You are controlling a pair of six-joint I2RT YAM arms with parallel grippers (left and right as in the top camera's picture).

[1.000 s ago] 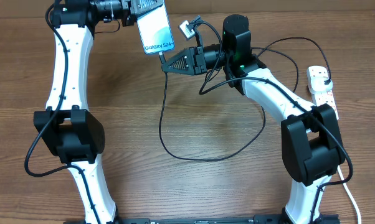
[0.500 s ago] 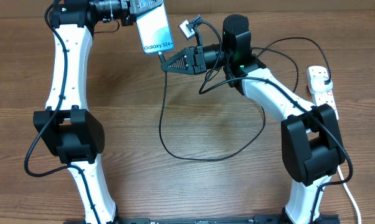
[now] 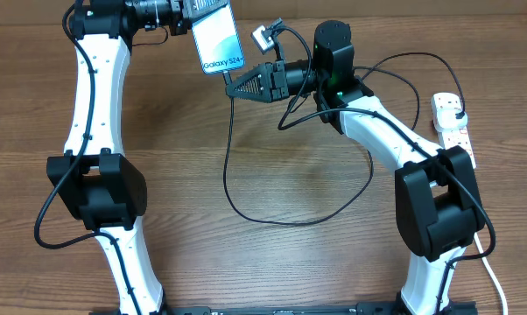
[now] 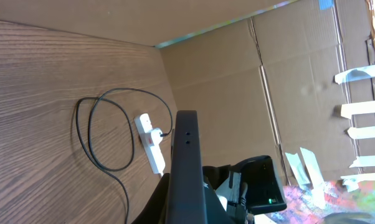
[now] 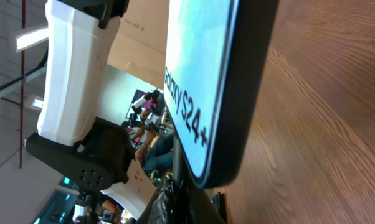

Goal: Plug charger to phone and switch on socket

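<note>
The phone would hold the charger. My right gripper should release.
My left gripper (image 3: pixel 197 16) is shut on the top end of the phone (image 3: pixel 220 39) and holds it above the far table edge, its blue-cyan screen with dark text facing up. In the left wrist view the phone (image 4: pixel 186 168) shows edge-on as a dark bar. My right gripper (image 3: pixel 231 89) is shut on the connector end of the charger (image 3: pixel 230 166) right at the phone's lower short edge. In the right wrist view the phone (image 5: pixel 206 81) hangs just above the fingers (image 5: pixel 184 199). The black cable loops over the table to the socket (image 3: pixel 452 122) at the right edge.
The socket's white cord (image 3: pixel 493 271) runs down the right side toward the front. The charger cable's slack loop lies mid-table between the arms. A cardboard wall (image 4: pixel 237 81) stands behind the table. The socket also shows in the left wrist view (image 4: pixel 150 146).
My right gripper has crept slightly up toward the phone's lower edge with the connector. The left arm and phone have stayed put.
</note>
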